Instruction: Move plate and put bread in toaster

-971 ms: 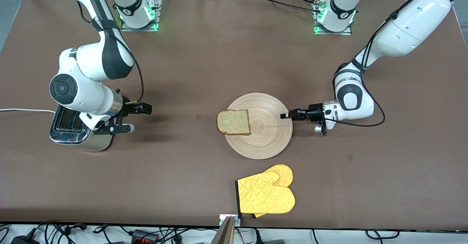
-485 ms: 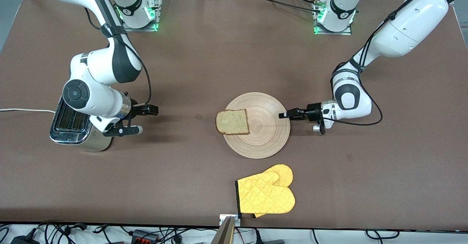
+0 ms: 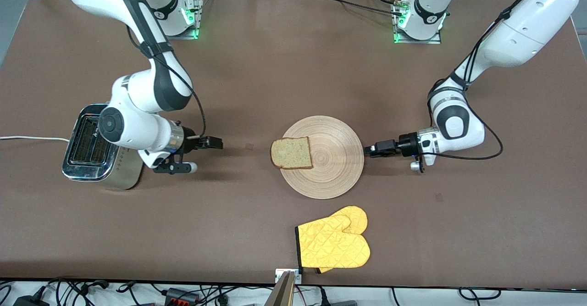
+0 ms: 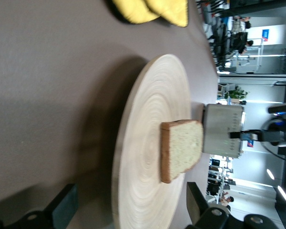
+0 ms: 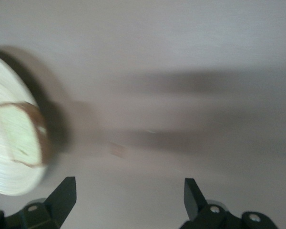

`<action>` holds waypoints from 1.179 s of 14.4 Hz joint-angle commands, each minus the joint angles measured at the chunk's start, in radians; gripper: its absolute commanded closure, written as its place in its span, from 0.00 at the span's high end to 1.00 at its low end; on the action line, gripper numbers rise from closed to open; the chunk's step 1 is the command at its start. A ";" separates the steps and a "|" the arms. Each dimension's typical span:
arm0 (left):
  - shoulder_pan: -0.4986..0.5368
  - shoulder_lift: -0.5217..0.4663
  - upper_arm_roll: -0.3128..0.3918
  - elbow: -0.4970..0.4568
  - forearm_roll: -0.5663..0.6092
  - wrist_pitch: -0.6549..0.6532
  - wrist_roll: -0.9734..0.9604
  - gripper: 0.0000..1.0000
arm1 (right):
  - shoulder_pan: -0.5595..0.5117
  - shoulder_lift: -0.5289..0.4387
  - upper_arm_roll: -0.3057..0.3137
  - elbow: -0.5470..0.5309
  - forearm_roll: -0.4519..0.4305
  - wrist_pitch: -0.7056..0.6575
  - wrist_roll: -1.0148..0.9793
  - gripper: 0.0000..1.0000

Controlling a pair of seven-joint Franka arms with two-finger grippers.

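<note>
The bread slice needs to go into the toaster [image 3: 94, 147], so my right gripper should grab it by its crust edge [image 3: 273, 154] next.
The light-wood plate [image 3: 332, 168] lies mid-table. The bread [image 3: 292, 153] rests on its rim at the side toward the right arm's end. The toaster [image 3: 94, 147] stands at the right arm's end of the table, slots up. My left gripper [image 3: 368, 150] is open and empty, low and just off the plate's rim toward the left arm's end. The left wrist view shows my left gripper [image 4: 131, 212], the plate [image 4: 143, 143], the bread [image 4: 181, 150] and the toaster [image 4: 221, 129]. My right gripper [image 3: 216, 143] is open and empty, fairly high over bare table between toaster and plate. It also shows in the right wrist view [image 5: 128, 195], with the bread [image 5: 21, 136].
A yellow oven mitt [image 3: 332, 242] lies nearer to the front camera than the plate, by the table's front edge. The toaster's white cord [image 3: 27, 137] runs off the right arm's end of the table.
My left gripper has let go of the plate's rim and drawn back toward the left arm's end. My right gripper has moved from the toaster toward the plate. The plate slid slightly toward the toaster.
</note>
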 commanded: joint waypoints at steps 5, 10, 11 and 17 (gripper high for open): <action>0.146 -0.025 0.028 0.184 0.509 -0.322 -0.149 1.00 | 0.152 0.114 -0.005 0.015 0.317 0.213 -0.001 1.00; 0.149 -0.028 0.016 0.471 0.916 -0.658 -0.457 1.00 | 0.195 0.186 -0.005 0.045 0.430 0.262 -0.013 1.00; 0.144 -0.028 0.008 0.514 0.965 -0.708 -0.514 1.00 | 0.198 0.200 -0.005 0.062 0.436 0.265 -0.010 1.00; 0.013 -0.126 0.008 0.575 1.206 -0.778 -0.764 1.00 | 0.207 0.263 -0.005 0.142 0.496 0.267 -0.012 0.96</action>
